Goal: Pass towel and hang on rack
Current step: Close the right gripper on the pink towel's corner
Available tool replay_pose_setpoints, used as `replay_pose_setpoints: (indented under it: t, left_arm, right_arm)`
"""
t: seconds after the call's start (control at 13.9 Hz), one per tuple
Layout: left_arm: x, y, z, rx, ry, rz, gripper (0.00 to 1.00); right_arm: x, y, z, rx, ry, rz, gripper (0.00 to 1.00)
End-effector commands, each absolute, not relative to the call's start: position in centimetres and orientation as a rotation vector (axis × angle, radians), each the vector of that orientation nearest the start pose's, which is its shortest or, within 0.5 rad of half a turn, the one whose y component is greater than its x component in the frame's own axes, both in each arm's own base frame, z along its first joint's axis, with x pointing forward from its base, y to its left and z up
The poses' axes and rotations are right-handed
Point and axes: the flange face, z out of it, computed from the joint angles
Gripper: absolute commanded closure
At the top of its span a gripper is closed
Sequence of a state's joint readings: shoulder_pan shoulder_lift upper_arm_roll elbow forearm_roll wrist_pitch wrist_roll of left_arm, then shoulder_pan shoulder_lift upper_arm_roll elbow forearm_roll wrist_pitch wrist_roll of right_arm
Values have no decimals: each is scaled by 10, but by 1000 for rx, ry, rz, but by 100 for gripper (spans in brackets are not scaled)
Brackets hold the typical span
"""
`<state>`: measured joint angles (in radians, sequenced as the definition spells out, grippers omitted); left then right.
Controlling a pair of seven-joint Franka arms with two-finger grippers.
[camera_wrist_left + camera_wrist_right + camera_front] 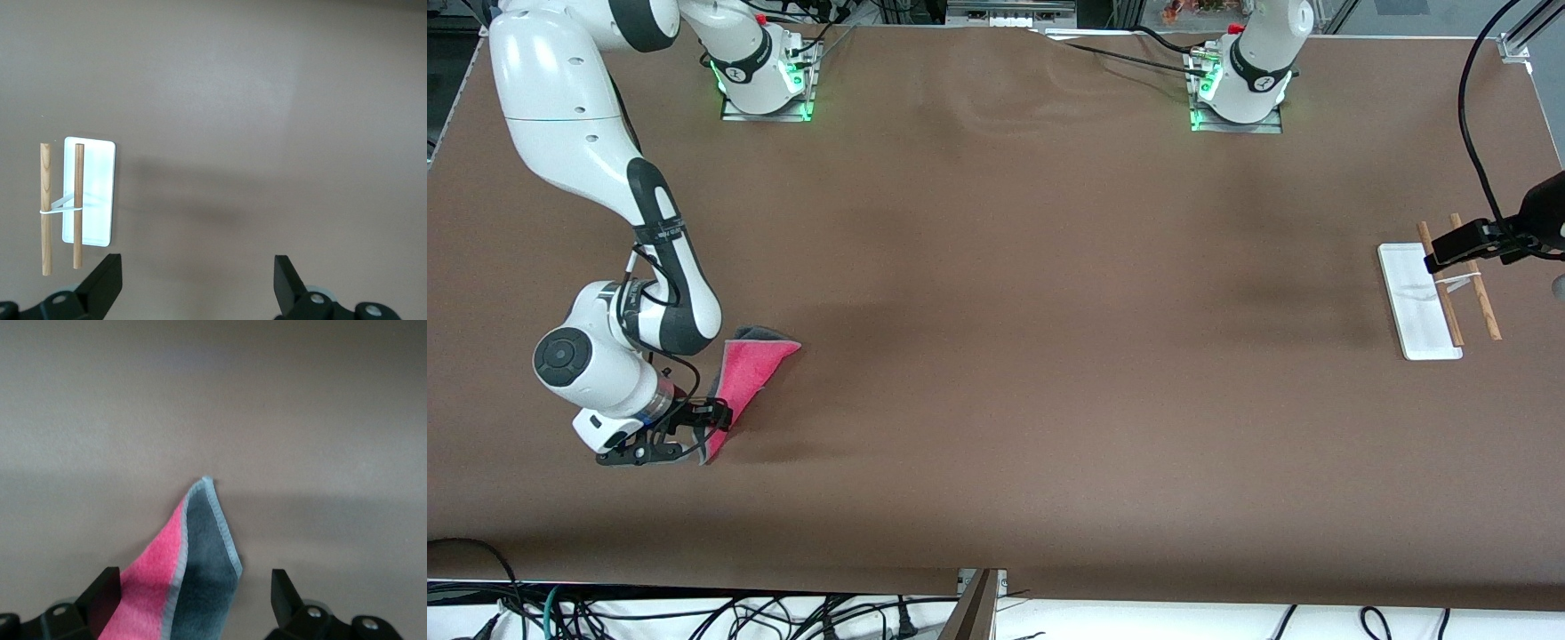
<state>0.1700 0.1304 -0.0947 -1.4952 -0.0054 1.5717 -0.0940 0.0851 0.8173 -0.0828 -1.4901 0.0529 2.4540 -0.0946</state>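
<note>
I should grab the towel's folded corner (pixel 763 335) with my right gripper next. Then I can pass the towel across and hang it on the rack.
The towel (pixel 745 373), pink-red on one face and gray on the other, lies folded on the table at the right arm's end. In the right wrist view the towel (pixel 193 573) shows between the wide-apart fingers, one corner pointing away. My right gripper (pixel 692 425) is low at the towel's end nearer the front camera, open around it. The rack (pixel 1418 302) has a white base and two brown rods (pixel 1478 280), and stands at the left arm's end. My left gripper (pixel 1442 256) hovers over the rack, open and empty. The left wrist view shows the rack (pixel 90 193) beside the gripper (pixel 198 267).
The brown table (pixel 1049 356) stretches bare between the towel and the rack. A black cable (pixel 1472 133) hangs over the table near the left gripper. Cables lie below the table's front edge.
</note>
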Motion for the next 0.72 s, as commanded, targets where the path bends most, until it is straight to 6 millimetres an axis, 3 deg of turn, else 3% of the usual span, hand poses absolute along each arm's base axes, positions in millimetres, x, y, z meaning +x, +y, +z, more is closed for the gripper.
replay_pose_setpoints:
  t: [0.0, 0.36, 0.5, 0.58, 0.65]
  left_arm:
    - [591, 50, 593, -3165, -259, 82, 0]
    - [590, 52, 592, -3165, -264, 89, 0]
    - [590, 52, 592, -3163, -264, 89, 0]
    - [590, 52, 592, -3165, -264, 89, 0]
    - [590, 52, 592, -3165, -264, 89, 0]
  right_arm:
    - [736, 18, 200, -3137, -130, -294, 0]
    - [737, 25, 193, -3115, -104, -313, 2]
    - [737, 24, 187, -3115, -101, -329, 10]
    - [736, 24, 183, -3116, -103, -325, 19]
    - [736, 24, 182, -3117, -103, -320, 37]
